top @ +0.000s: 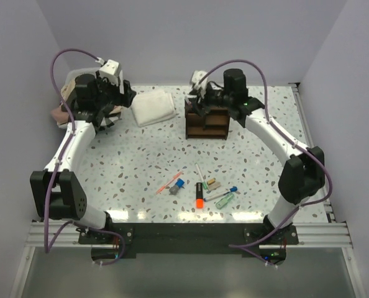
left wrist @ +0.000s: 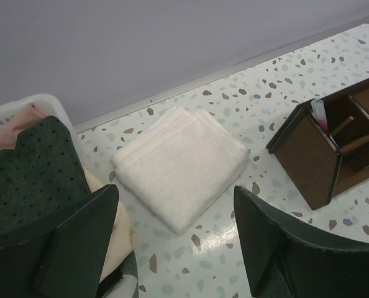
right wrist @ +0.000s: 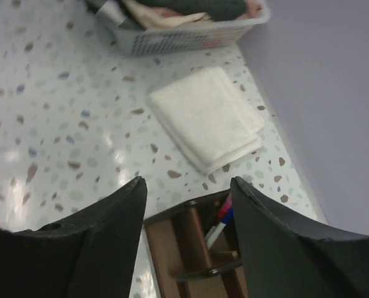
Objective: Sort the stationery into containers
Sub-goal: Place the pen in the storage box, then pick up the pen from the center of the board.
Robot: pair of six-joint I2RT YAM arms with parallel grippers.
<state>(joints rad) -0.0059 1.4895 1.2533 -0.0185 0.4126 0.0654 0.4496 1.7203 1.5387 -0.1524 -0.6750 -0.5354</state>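
Note:
I will grab the red pen across its middle [top: 169, 182] with my right gripper next. That will leave an end of the red pen free, so I can insert it upright into the organiser's section.
The dark brown wooden organiser [top: 207, 122] stands at the back centre of the table. My right gripper [top: 198, 101] hovers just above its left end, open and holding nothing. In the right wrist view the right gripper [right wrist: 187, 183] frames a tall compartment of the organiser [right wrist: 191, 248] where a white pen with red and blue ends [right wrist: 220, 222] stands. Loose stationery lies near the front: a red pen [top: 168, 182], a blue-capped marker [top: 177, 186], a white pen [top: 199, 172], an orange-black highlighter [top: 199, 198], a blue pen [top: 225, 194]. My left gripper [top: 126, 97] hangs open and empty at the back left.
A folded white towel [top: 154, 107] lies between the arms, left of the organiser; it also shows below the left gripper [left wrist: 175, 202] as the towel [left wrist: 181, 162]. A white bin [left wrist: 23, 110] of folded clothes sits at the far left, under the left fingers [left wrist: 79, 242].

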